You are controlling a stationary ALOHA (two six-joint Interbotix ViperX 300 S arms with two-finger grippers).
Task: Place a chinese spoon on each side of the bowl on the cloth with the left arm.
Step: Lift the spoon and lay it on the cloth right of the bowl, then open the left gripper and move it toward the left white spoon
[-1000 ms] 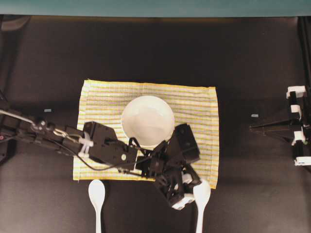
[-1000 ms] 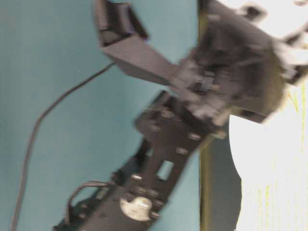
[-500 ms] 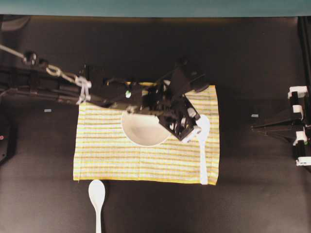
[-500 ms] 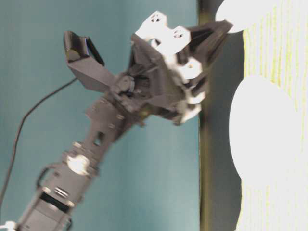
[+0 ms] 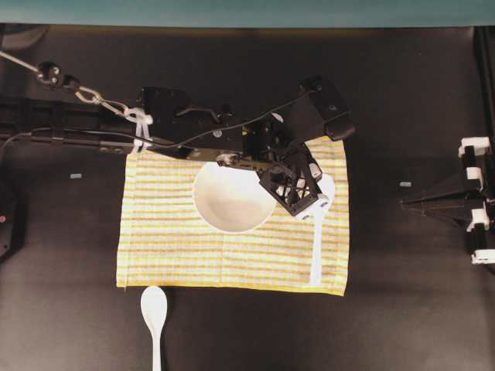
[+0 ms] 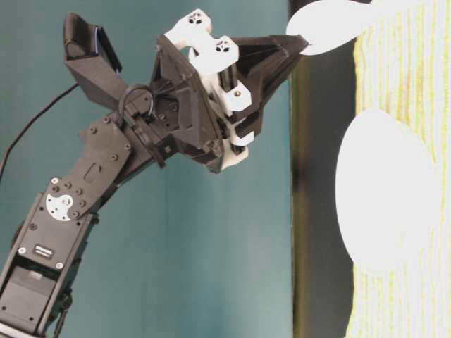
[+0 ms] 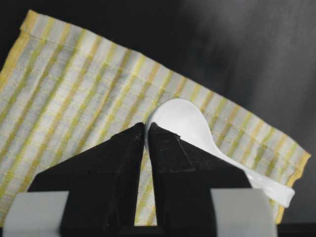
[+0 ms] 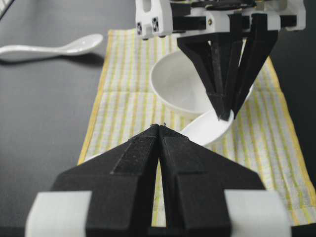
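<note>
The spoon's scoop (image 5: 325, 185) is still hanging above the striped cloth. I should bring the spoon lower before my left gripper lets go of it.
The white bowl (image 5: 232, 199) sits on the yellow-striped cloth (image 5: 170, 247). My left gripper (image 5: 319, 203) hangs just right of the bowl, shut on the scoop rim of a white chinese spoon (image 5: 316, 247). In the left wrist view the black fingertips (image 7: 138, 136) pinch the spoon (image 7: 182, 121) at its edge. The scoop is raised off the cloth (image 6: 405, 70) and the handle slopes down toward the cloth's near edge. A second chinese spoon (image 5: 154, 309) lies on the black table in front of the cloth's left corner. My right gripper (image 8: 160, 127) is shut and holds nothing.
The right arm (image 5: 445, 202) is parked at the table's right edge, pointing toward the cloth. The left arm (image 5: 178, 139) stretches over the cloth's far edge. A teal wall (image 5: 247, 11) runs along the back of the table.
The left arm has carried the spoon from the table in front of the cloth's right corner up onto the cloth, right of the bowl. The right arm has stayed still.
</note>
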